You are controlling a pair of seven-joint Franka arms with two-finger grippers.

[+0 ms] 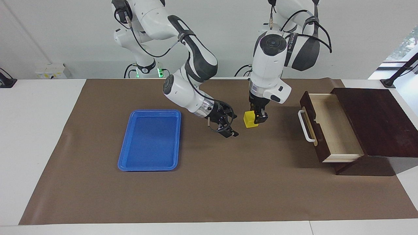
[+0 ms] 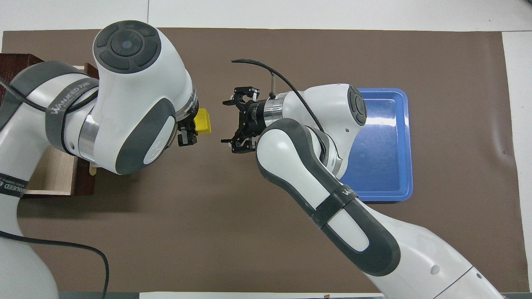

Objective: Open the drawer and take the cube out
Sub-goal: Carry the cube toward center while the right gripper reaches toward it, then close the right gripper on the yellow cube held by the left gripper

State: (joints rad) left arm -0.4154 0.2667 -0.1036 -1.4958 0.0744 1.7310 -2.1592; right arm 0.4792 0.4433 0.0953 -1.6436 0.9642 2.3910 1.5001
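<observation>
I will next grab the yellow cube by its exposed end (image 2: 205, 122) with my right gripper, as my left gripper's fingers cover one end.
My left gripper (image 1: 257, 117) hangs over the brown mat, shut on the small yellow cube (image 1: 249, 119), which is clear of the surface. From overhead the cube (image 2: 204, 126) sticks out past the left gripper (image 2: 192, 129). The dark wooden box's drawer (image 1: 336, 130) is pulled out at the left arm's end of the table. Its pale interior holds nothing, and its white handle (image 1: 305, 126) faces the middle. My right gripper (image 1: 233, 125) is open, tilted toward the cube with a short gap between them. In the overhead view the right gripper (image 2: 226, 121) has its fingers spread wide, facing the cube.
A flat blue tray (image 1: 150, 140) lies on the mat toward the right arm's end, partly covered by the right arm in the overhead view (image 2: 386, 137). The brown mat (image 1: 209, 182) covers most of the white table. The dark box top (image 1: 378, 120) stands above the drawer.
</observation>
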